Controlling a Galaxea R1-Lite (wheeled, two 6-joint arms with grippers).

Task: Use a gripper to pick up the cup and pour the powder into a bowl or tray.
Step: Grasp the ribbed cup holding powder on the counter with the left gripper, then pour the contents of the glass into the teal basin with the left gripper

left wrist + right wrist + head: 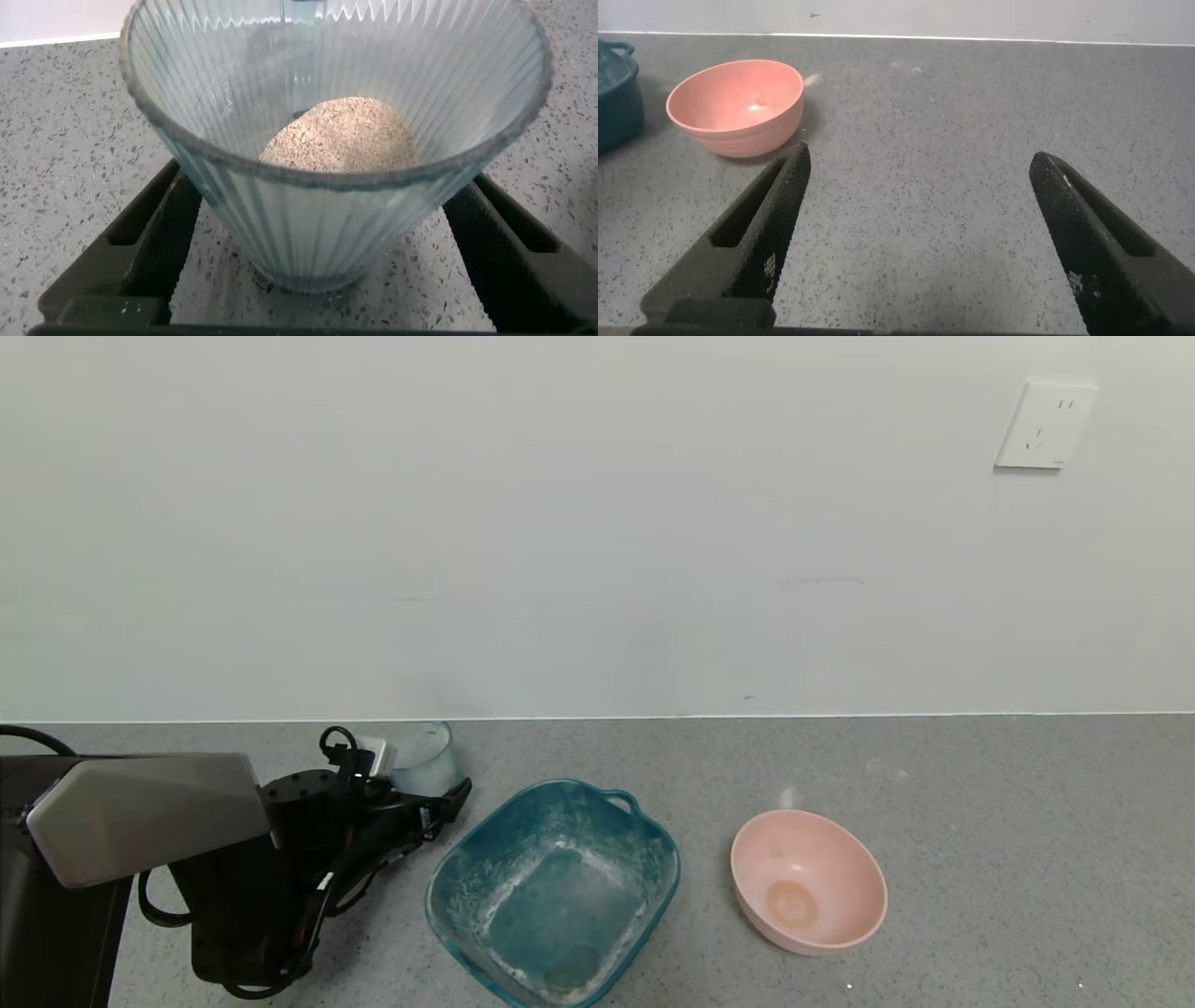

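My left gripper closes next, since the fingers are on either side of the cup's lower part (313, 247). Closing now would catch the cup.
The ribbed pale blue-grey cup (425, 761) stands upright on the grey counter near the back wall, at the left. In the left wrist view the cup (308, 224) fills the picture and holds a round heap of beige powder (341, 135). My left gripper (439, 786) is open, with one black finger (154, 233) on each side of the cup's lower part. The cup's base rests on the counter. The teal tray (667, 868), smeared white inside, lies just right of the cup. My right gripper (915, 187) is open and empty over bare counter; it does not show in the head view.
A round pink bowl (808, 882) sits right of the tray; it also shows in the right wrist view (738, 105), next to the tray's corner (617, 93). The wall runs close behind the cup. My left arm's body fills the counter's front left.
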